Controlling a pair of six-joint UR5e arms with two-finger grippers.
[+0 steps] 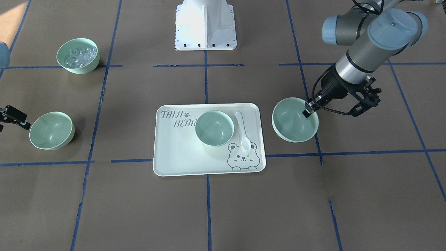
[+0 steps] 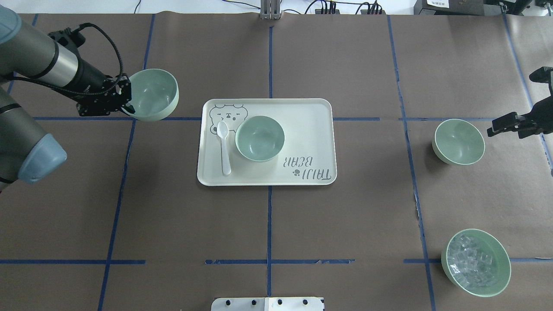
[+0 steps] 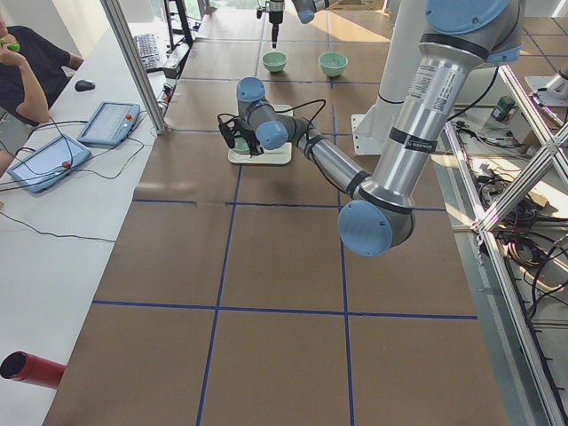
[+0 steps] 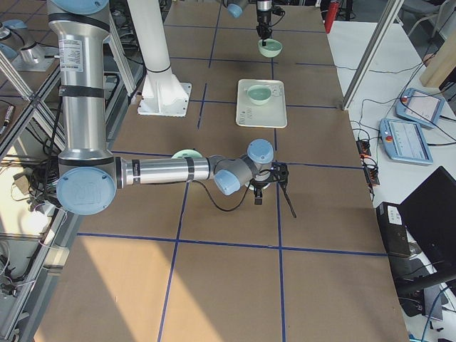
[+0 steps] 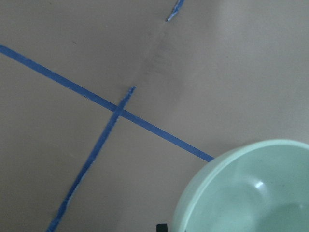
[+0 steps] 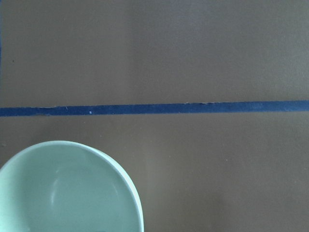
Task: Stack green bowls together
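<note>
The third green bowl should be stacked with the others on the tray [image 1: 214,127], so my right gripper will grab it by its rim next.
Four green bowls show. One green bowl [image 2: 259,138] [image 1: 214,128] stands upright on the bear-print tray [image 2: 311,129]. My left gripper [image 2: 125,101] [image 1: 309,108] is shut on the rim of a second bowl [image 2: 153,95] [image 1: 294,120], which is tilted, beside the tray. It also shows in the left wrist view [image 5: 251,193]. The third bowl [image 2: 459,141] [image 1: 51,130] stands on the table. My right gripper [image 2: 497,126] [image 1: 21,122] is open and empty just beside it, apart from it. The right wrist view shows this bowl [image 6: 63,193] at its lower left.
A similar green bowl holding clear cubes [image 2: 476,262] [image 1: 78,55] stands near the robot's base on its right side. A white spoon [image 2: 224,147] lies on the tray next to the bowl. Blue tape lines cross the brown table cover.
</note>
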